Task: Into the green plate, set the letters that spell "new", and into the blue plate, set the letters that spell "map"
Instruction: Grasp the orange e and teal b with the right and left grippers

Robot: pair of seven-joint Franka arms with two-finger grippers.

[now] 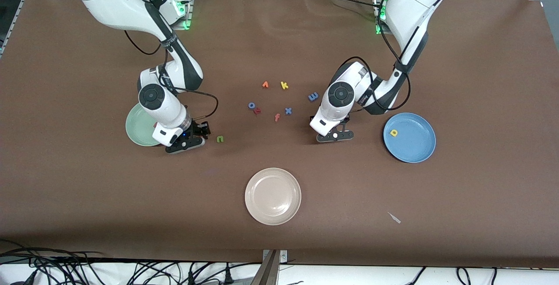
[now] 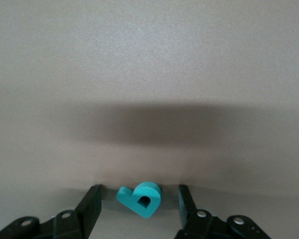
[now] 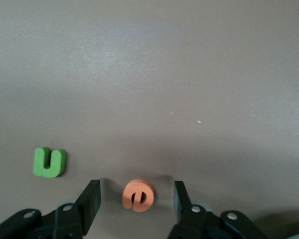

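My right gripper's fingers are on either side of the orange e in the right wrist view, so it is now time to close on the e.
My left gripper (image 2: 140, 192) (image 1: 335, 136) is low on the table beside the blue plate (image 1: 417, 149), open, with the teal p (image 2: 141, 199) lying between its fingers and a gap on each side. The yellow a (image 1: 394, 133) lies in the blue plate. The blue m (image 1: 313, 97) rests near the left arm. My right gripper (image 3: 136, 188) (image 1: 185, 142) is down next to the green plate (image 1: 136, 125), open around the orange e (image 3: 138, 194) without touching it. The green n (image 3: 50, 162) (image 1: 220, 139) lies just beside it. The salmon-red v (image 1: 265, 84) sits mid-table.
Spare letters cluster mid-table: yellow k (image 1: 284, 85), blue o (image 1: 252, 105), dark red r (image 1: 257, 111), salmon f (image 1: 277, 117), blue x (image 1: 288, 111). A cream-white plate (image 1: 273, 196) sits nearer the front camera. A small white scrap (image 1: 394, 218) lies near the front edge.
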